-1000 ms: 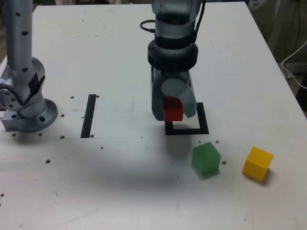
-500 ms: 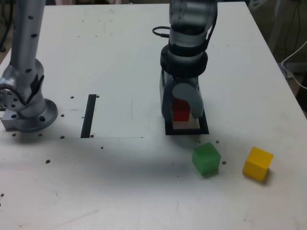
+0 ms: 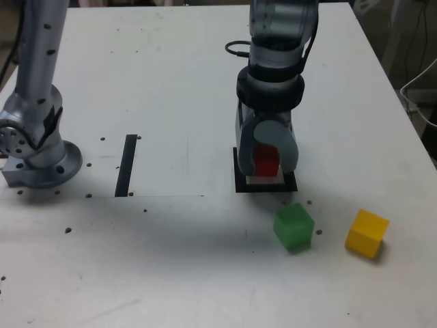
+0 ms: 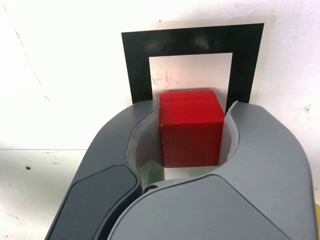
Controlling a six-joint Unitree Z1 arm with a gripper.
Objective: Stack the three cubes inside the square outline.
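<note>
The red cube point(image 3: 265, 161) has its lower edge over the white centre of the square outline and would stand, so it is time for my gripper to open now.
My gripper point(image 3: 267, 162) is shut on the red cube point(image 3: 265, 161) and holds it just above the square outline point(image 3: 265, 184), a black frame with a white centre. In the wrist view the red cube point(image 4: 191, 127) sits clamped between the grey jaws, over the white centre of the square outline point(image 4: 136, 55). I cannot tell whether the cube touches the table. The green cube point(image 3: 294, 227) lies on the table in front of the outline. To its right in the exterior view lies the yellow cube point(image 3: 367, 233).
A straight black stripe point(image 3: 126, 165) marks the table left of the outline in the exterior view. The arm's grey base point(image 3: 34, 147) stands at that view's left edge. White cables point(image 3: 418, 89) hang off the table's right side.
My gripper has carried the red cube to the exterior view's right and down, from the outline's left edge to over its white centre. The green and yellow cubes have not moved.
</note>
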